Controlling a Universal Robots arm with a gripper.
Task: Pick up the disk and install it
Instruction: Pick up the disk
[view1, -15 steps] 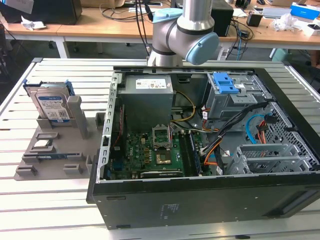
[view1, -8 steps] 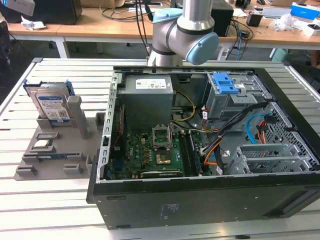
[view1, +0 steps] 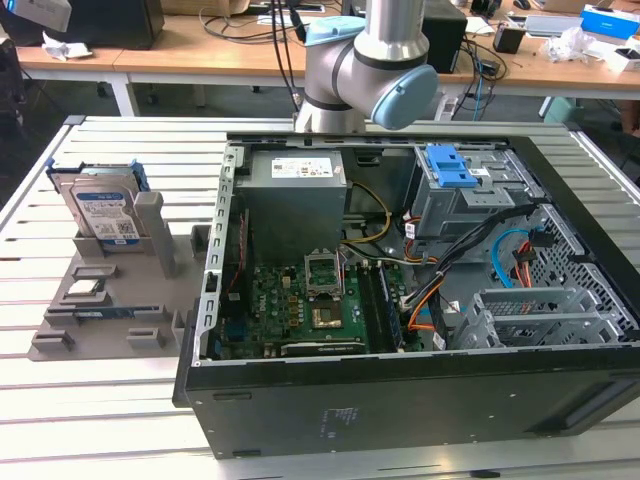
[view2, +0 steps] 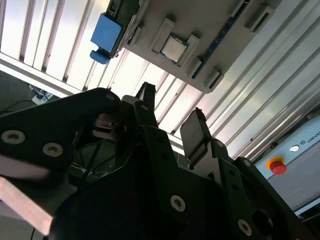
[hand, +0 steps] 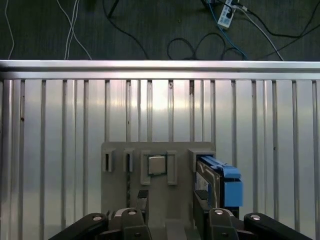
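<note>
The grey holder wraps the disk's lower end, so my gripper should next grab the disk's raised upper end (view1: 98, 172), across its flat sides.
The disk (view1: 100, 205), a silver drive with a white-and-blue label in a bright blue frame, stands on edge in a slot of the grey holder (view1: 150, 300) at the exterior view's left. In the first wrist view the disk (hand: 220, 180) shows edge-on with its blue frame, just beside one black finger (hand: 200, 202). My gripper (hand: 171, 202) hangs above the holder (hand: 115, 155), open, with nothing between its fingers. In the second wrist view the gripper (view2: 170, 115) shows both fingers apart, and the disk's blue frame (view2: 106, 35) lies beyond them.
An open computer case (view1: 400, 400) fills the exterior view's right, with a grey power-supply box (view1: 297, 190), motherboard (view1: 320, 300) and grey drive bay topped by a blue latch (view1: 455, 165). A processor chip (hand: 156, 165) rests on the holder. The slatted table's edge (hand: 160, 64) borders cabled floor.
</note>
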